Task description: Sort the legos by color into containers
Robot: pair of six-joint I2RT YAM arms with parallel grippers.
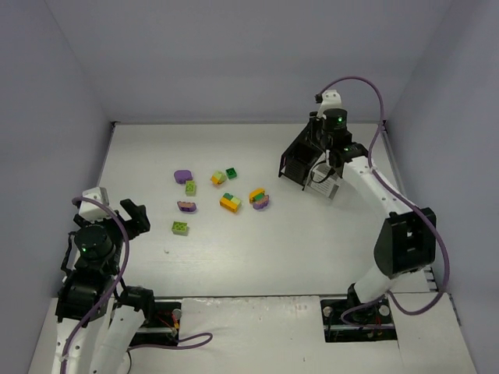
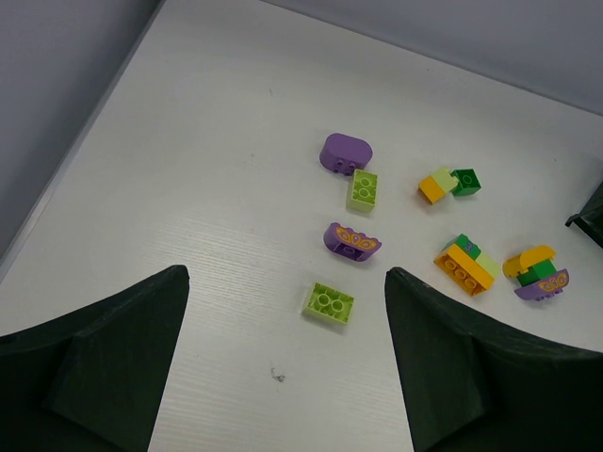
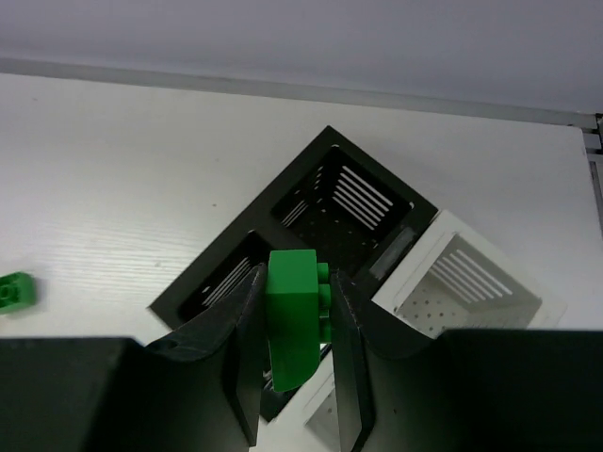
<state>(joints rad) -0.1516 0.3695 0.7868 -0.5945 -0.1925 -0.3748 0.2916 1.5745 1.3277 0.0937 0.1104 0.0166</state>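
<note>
The dark green brick hangs over the bins' rims between black and white halves, so it's too early to let go. My right gripper should keep hold and move about 8 cm outward and about 5 cm down first, to reach the far black section.
My right gripper (image 3: 294, 315) is shut on a dark green brick (image 3: 294, 315), held on edge above the joined bins (image 3: 339, 212), over where the black half meets the white half (image 3: 452, 287). In the top view the right gripper (image 1: 326, 152) hangs over the bins (image 1: 295, 165) at the far right. Loose legos lie mid-table: a purple rounded one (image 2: 346, 153), two lime green ones (image 2: 363, 190) (image 2: 329, 303), a purple-and-orange one (image 2: 351, 241), several two-coloured stacks (image 2: 466, 264). My left gripper (image 2: 287, 367) is open and empty, above the table just short of the nearest lime brick.
A small dark green brick (image 3: 17, 290) lies on the table left of the bins. Grey walls close the table on the far side and both flanks (image 1: 234, 62). The left arm's base and cables (image 1: 156, 312) sit at the near edge.
</note>
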